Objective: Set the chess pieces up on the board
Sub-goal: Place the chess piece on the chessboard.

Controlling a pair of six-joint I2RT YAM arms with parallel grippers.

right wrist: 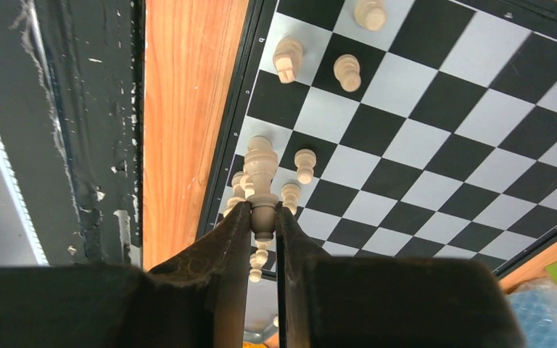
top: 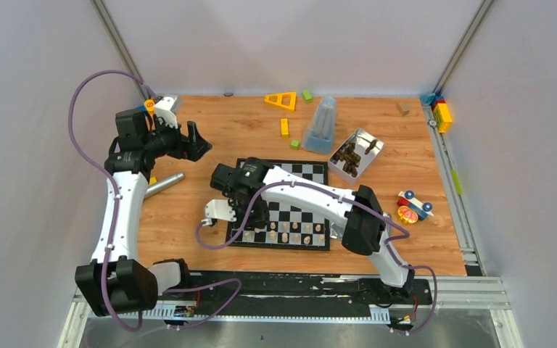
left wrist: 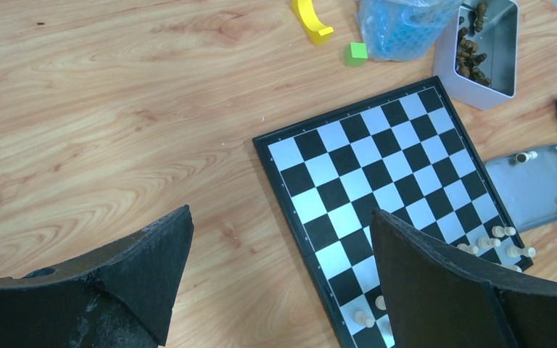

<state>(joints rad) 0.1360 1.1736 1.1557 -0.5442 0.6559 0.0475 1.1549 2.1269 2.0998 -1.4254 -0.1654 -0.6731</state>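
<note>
The tall piece would drop from too high above the board if I opened now, so my right gripper should first lower it about 7 cm onto the empty dark square.
The black-and-white board [top: 299, 214] lies in the middle of the table. Several cream chess pieces [top: 290, 232] stand on its near rows. My right gripper [right wrist: 263, 210] is shut on the top of a tall cream piece [right wrist: 261, 168] and holds it over the board's near-left corner [top: 252, 217], above a cluster of standing pieces [right wrist: 304, 165]. My left gripper [left wrist: 281, 210] is open and empty, held high over bare wood left of the board [left wrist: 377, 156], far left in the top view [top: 192, 141].
A metal tin of dark pieces [top: 357, 154] and a blue bag [top: 321, 125] sit behind the board. A flat tin lid [left wrist: 544, 185] holds loose cream pieces. Coloured blocks [top: 281, 100], a toy car [top: 413, 206] and a metal cylinder [top: 163, 185] lie around.
</note>
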